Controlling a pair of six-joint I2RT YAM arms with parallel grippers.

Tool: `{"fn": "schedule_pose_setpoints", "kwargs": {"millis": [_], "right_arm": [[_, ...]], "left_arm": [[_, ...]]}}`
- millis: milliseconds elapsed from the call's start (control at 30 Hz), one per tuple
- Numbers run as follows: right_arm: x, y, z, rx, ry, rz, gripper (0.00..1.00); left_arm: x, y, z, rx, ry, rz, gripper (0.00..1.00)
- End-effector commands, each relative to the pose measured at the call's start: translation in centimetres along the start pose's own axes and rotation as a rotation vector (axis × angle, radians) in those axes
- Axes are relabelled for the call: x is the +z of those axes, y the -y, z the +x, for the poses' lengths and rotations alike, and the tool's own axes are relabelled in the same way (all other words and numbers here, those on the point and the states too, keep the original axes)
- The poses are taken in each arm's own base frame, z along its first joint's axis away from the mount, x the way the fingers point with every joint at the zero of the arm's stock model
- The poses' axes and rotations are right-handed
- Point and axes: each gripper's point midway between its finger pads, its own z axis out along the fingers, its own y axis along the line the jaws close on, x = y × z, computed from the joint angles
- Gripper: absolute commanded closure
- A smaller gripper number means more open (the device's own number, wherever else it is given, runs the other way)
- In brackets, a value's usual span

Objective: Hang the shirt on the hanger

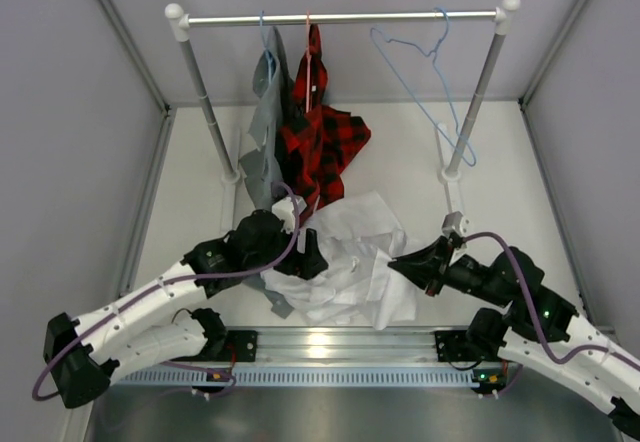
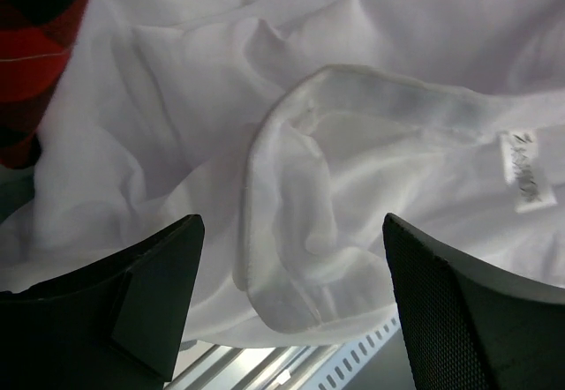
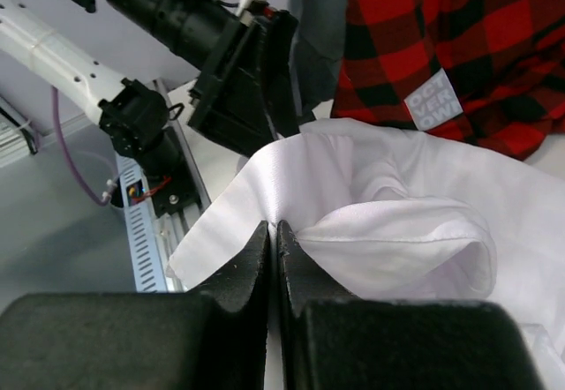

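Observation:
The shirt's collar would stay behind, just beyond my left gripper's wide-open fingers, if I lifted now.
The white shirt point(image 1: 350, 262) lies crumpled on the table between my two grippers. My left gripper point(image 1: 312, 257) hovers at its left side with the jaws wide open. In the left wrist view the shirt's collar and label point(image 2: 353, 143) sit just beyond the left gripper point(image 2: 291, 293), and nothing is gripped. My right gripper point(image 1: 395, 262) is shut on a fold of the shirt point(image 3: 397, 222); the right gripper point(image 3: 274, 227) pinches the cloth at its tips. The light blue wire hanger point(image 1: 425, 72) hangs bare at the right end of the rail.
A clothes rack rail point(image 1: 340, 18) on two posts stands at the back. A red-and-black plaid shirt point(image 1: 320, 132) and a grey shirt point(image 1: 262, 132) hang from it, reaching down to the white shirt. An aluminium rail point(image 1: 330, 347) runs along the near table edge.

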Motion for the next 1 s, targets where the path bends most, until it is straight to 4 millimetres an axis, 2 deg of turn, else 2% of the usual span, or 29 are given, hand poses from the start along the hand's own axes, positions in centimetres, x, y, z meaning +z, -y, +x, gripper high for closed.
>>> {"fn": "schedule_pose_setpoints", "kwargs": {"millis": [0,133,333,433,567,667,767,833,967], "right_arm": [[-0.6,-2.7,-3.2,-0.047,0.11,-0.13,1.0],[-1.4,-3.6,-3.8,-0.064,0.131,-0.171,1.0],[-2.3,-4.9,-4.3,-0.081,0.165,-0.24,1.0],[-2.6,-4.8,-4.5,-0.08,0.179,-0.233,1.0],[-2.5,-4.7,-4.7,-0.073,0.184,-0.224,1.0],[-2.3,-4.1,-4.7,-0.061,0.174,-0.191,1.0],[-1.9,-2.7,-4.0,-0.045,0.151,-0.113,1.0],[-1.5,-1.6,-3.4,-0.022,0.129,-0.052,1.0],[-0.7,-0.5,-2.2,0.007,0.075,-0.001,0.97]], "left_arm": [[0.6,-1.7,-2.0,0.006,0.112,-0.102,0.14],[1.1,-1.9,-2.5,0.013,0.119,-0.118,0.14],[1.4,-0.5,-3.1,0.063,0.149,-0.04,0.15],[1.8,0.4,-2.7,0.074,0.137,0.024,0.21],[2.2,1.5,-2.2,0.078,0.127,0.097,0.45],[2.0,1.9,-2.4,0.078,0.146,0.119,0.69],[1.1,2.4,-3.3,0.093,0.184,0.138,0.92],[-0.1,3.2,-4.0,0.11,0.223,0.169,0.96],[-3.2,4.6,-6.2,0.118,0.309,0.203,0.94]]}}
